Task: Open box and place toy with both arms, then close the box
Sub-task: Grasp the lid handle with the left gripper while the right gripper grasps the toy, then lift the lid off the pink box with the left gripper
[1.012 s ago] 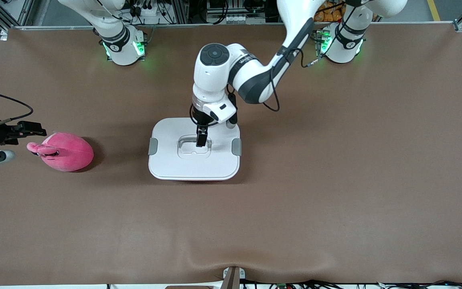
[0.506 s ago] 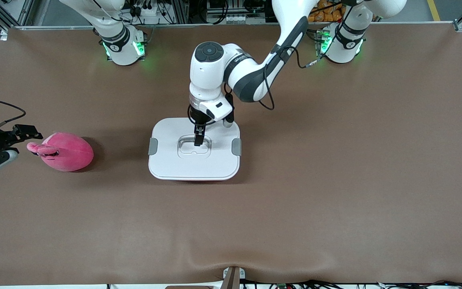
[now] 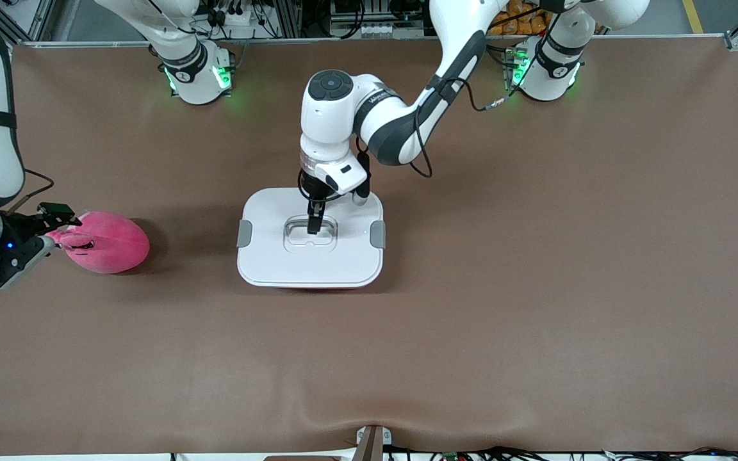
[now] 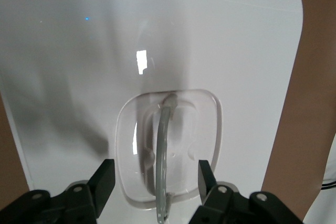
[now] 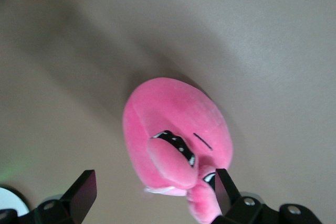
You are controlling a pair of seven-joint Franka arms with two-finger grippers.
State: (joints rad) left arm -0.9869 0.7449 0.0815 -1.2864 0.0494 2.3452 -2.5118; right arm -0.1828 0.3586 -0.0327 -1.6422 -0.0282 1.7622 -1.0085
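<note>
The plush toy needs to go into the box. My right gripper will grab it by its stubby pink arm [image 5: 170, 165] next.
The box [image 3: 279, 256] sits mid-table with its white lid on, a grey clip at each end. My left gripper [image 3: 313, 225] is open, its fingers above the lid, one on each side of the clear handle [image 4: 163, 150]; in the left wrist view the gripper [image 4: 155, 179] straddles that handle without touching it. The hot-pink plush toy [image 3: 105, 242] lies toward the right arm's end of the table. My right gripper [image 3: 55, 225] is open at the toy's face end; in the right wrist view the gripper [image 5: 155, 186] stands wide around the toy [image 5: 176, 137].
The brown table mat [image 3: 535, 256] spreads around the box. The arms' bases with green lights stand along the table edge farthest from the front camera.
My right gripper has moved in toward the toy's face end. My left gripper has shifted slightly along the lid's handle recess and has begun to close.
</note>
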